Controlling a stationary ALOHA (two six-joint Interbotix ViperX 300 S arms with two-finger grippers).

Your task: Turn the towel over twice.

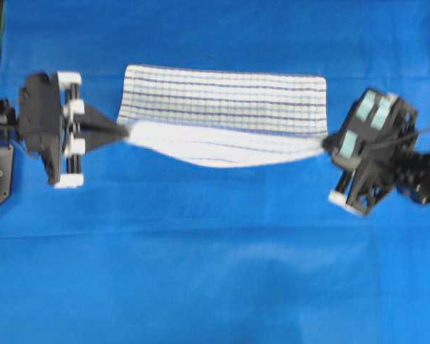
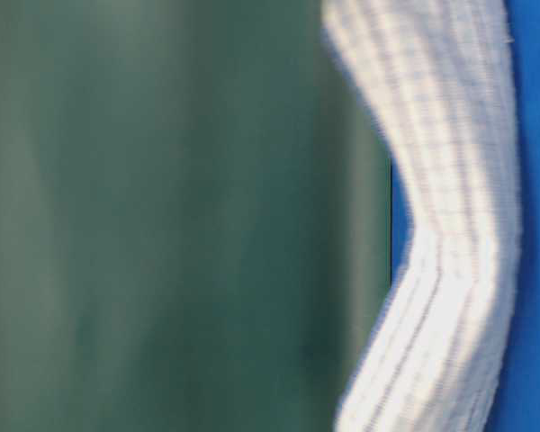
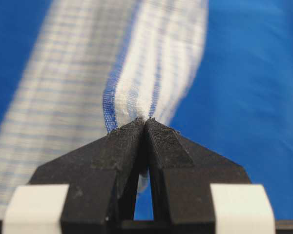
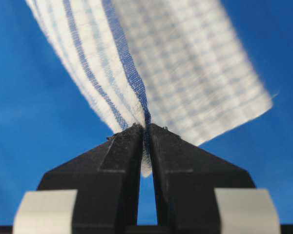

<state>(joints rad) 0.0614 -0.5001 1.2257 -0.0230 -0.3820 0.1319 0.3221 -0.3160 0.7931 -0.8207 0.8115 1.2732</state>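
Note:
The lifted edge of the towel (image 1: 226, 104) sags high over the blue cloth and would drop in a heap if I opened now. My right gripper should first lower it about 8 cm and carry it about 9 cm across, away from the part of the towel already lying flat, and only then let go.
The towel (image 1: 226, 104), white with dark and light blue stripes, lies across the far middle of the table, its near edge lifted and stretched between both grippers. My left gripper (image 1: 125, 131) is shut on the towel's near left corner (image 3: 136, 105); the cloth bunches at the black fingertips (image 3: 129, 129). On the other side my right gripper (image 1: 327, 145) is shut on the near right corner (image 4: 136, 105), a dark blue stripe running into the tips (image 4: 163, 134). In the table-level view the raised towel (image 2: 441, 225) sags in a curve above the table.
A plain blue cloth (image 1: 215, 272) covers the whole table under the towel. Both arm bases stand at the table's sides, left (image 1: 0, 165) and right (image 1: 423, 172). A green wall (image 2: 162, 216) backs the table-level view.

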